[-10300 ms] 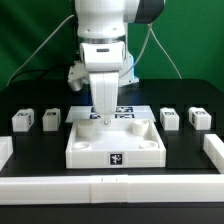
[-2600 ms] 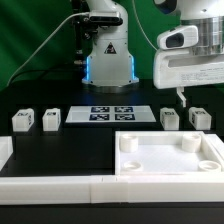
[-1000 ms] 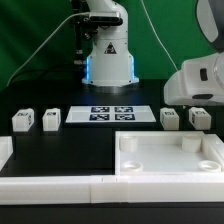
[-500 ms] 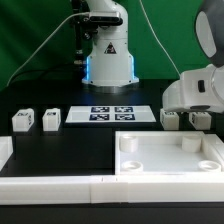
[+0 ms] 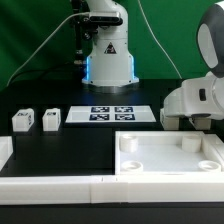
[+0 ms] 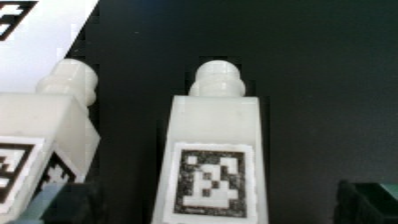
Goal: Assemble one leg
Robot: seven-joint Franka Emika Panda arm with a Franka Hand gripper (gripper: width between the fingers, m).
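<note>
My fingers, down beside the white leg's body, should close and hold it.
In the wrist view a white leg (image 6: 217,150) with a black-and-white tag and a rounded peg lies between my two dark fingers (image 6: 61,204). My gripper (image 6: 217,206) is open, with a gap on each side of the leg. A second leg (image 6: 39,140) lies right beside it. In the exterior view the arm's hand (image 5: 195,100) is low at the right and hides these two legs. Two more legs (image 5: 22,121) (image 5: 51,119) stand at the exterior view's left.
The large white tray-like part (image 5: 170,168) lies at the front right, just in front of the hand. The marker board (image 5: 111,114) lies mid-table; its corner shows in the wrist view (image 6: 15,15). White rails (image 5: 60,186) line the front edge.
The hand has come down at the exterior view's right onto the two right legs and now hides them. Earlier the tray-like part moved from the middle to the front right.
</note>
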